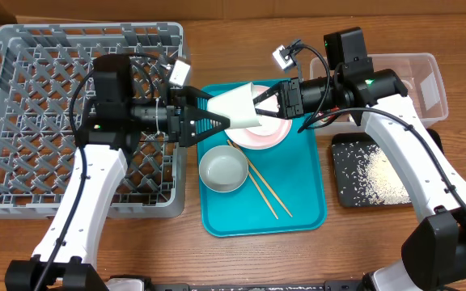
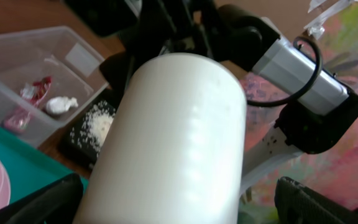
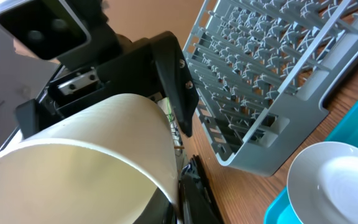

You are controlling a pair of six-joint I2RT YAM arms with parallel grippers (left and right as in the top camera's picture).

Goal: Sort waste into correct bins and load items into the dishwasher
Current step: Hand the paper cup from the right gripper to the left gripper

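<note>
My left gripper grabs the white cup across the outside of its base (image 1: 218, 108) next, leaving the cup's rim free to load opening-down into the dish rack (image 1: 23, 121).
A white cup (image 1: 237, 103) hangs on its side above the teal tray (image 1: 306, 202), between both grippers. My right gripper (image 1: 259, 101) is shut on the cup's rim, one finger inside, as the right wrist view (image 3: 179, 186) shows. My left gripper (image 1: 217, 111) is open, with its fingers either side of the cup's base (image 2: 173, 137) and gaps showing. On the tray lie a pale plate (image 1: 272, 134), a white bowl (image 1: 223, 170) and wooden chopsticks (image 1: 265, 187). The grey dish rack (image 1: 23, 121) stands at the left. The small white bowl is in view.
A clear tub (image 1: 423, 77) at the right holds a red-and-white wrapper (image 2: 39, 87) and a white scrap (image 2: 61, 104). In front of it, a black tray (image 1: 342, 174) holds rice grains (image 1: 383, 178). The rack's corner (image 3: 272, 74) is close to the cup.
</note>
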